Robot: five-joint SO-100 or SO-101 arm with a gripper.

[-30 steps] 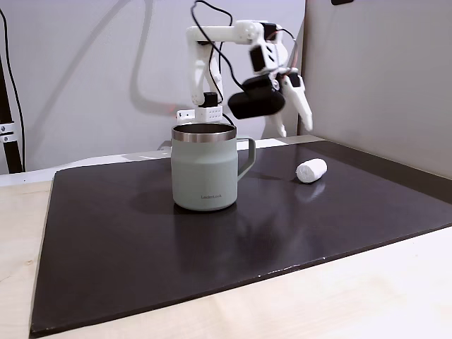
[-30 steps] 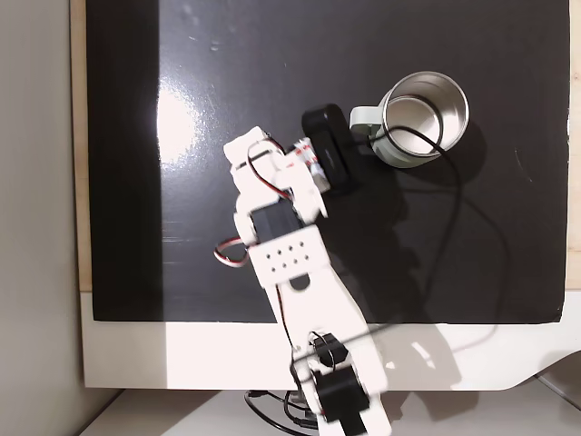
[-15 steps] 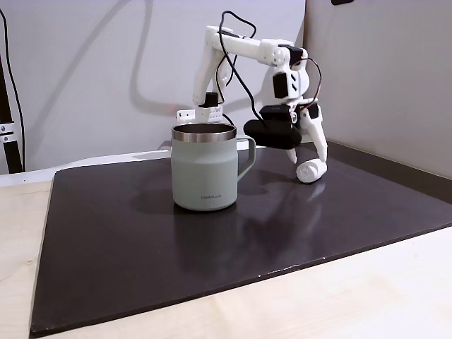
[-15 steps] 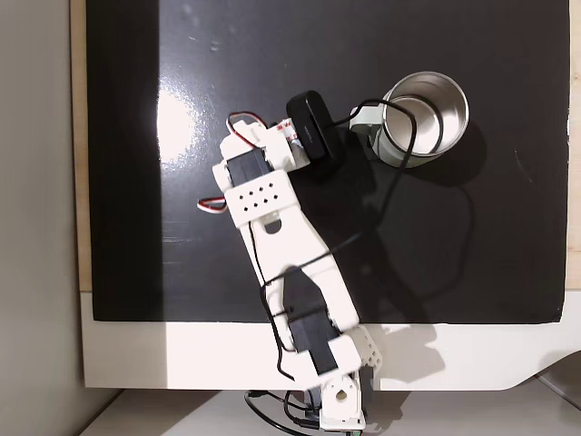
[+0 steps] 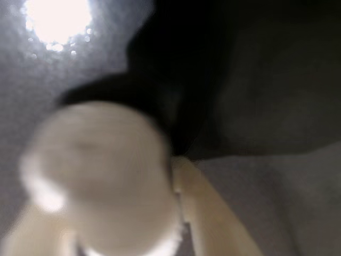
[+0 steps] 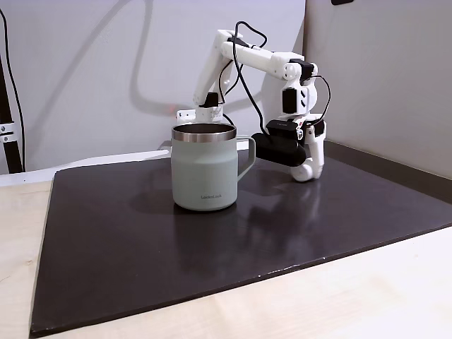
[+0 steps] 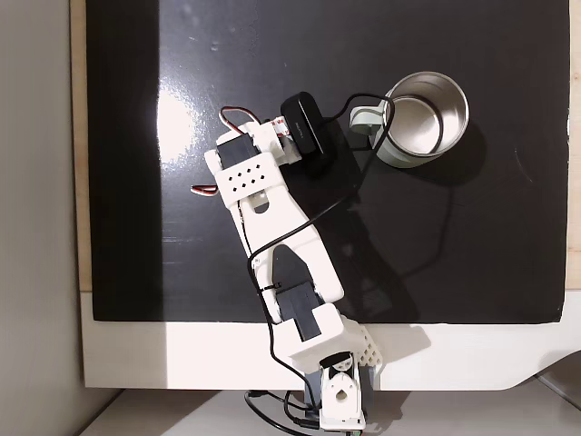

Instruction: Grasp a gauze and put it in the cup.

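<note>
The robot's gripper will next pick up the rolled white gauze by its curved side (image 5: 125, 216), to put the gauze in the cup.
The gauze (image 6: 304, 174), a small white roll, lies on the dark mat right of the cup in a fixed view. In the wrist view the gauze (image 5: 101, 176) is large and blurred, with one cream finger (image 5: 213, 213) right against its right side. My gripper (image 6: 308, 169) is down at the mat, open, with its fingers on either side of the roll. The cup (image 6: 205, 173), a pale green mug with a steel rim, stands upright with its handle towards the gripper. From above, the cup (image 7: 431, 118) is at the upper right, and the arm (image 7: 272, 209) covers the gauze.
The black mat (image 6: 127, 240) lies on a light wooden table (image 6: 367, 296). A grey panel (image 6: 381, 78) stands close behind the gripper. The black wrist camera (image 7: 307, 136) hangs near the mug's handle. A black cable (image 7: 390, 109) arcs over the mug's rim.
The arm swung away from the mug and dropped from above to the mat. The gripper now straddles the gauze, which has stayed in place.
</note>
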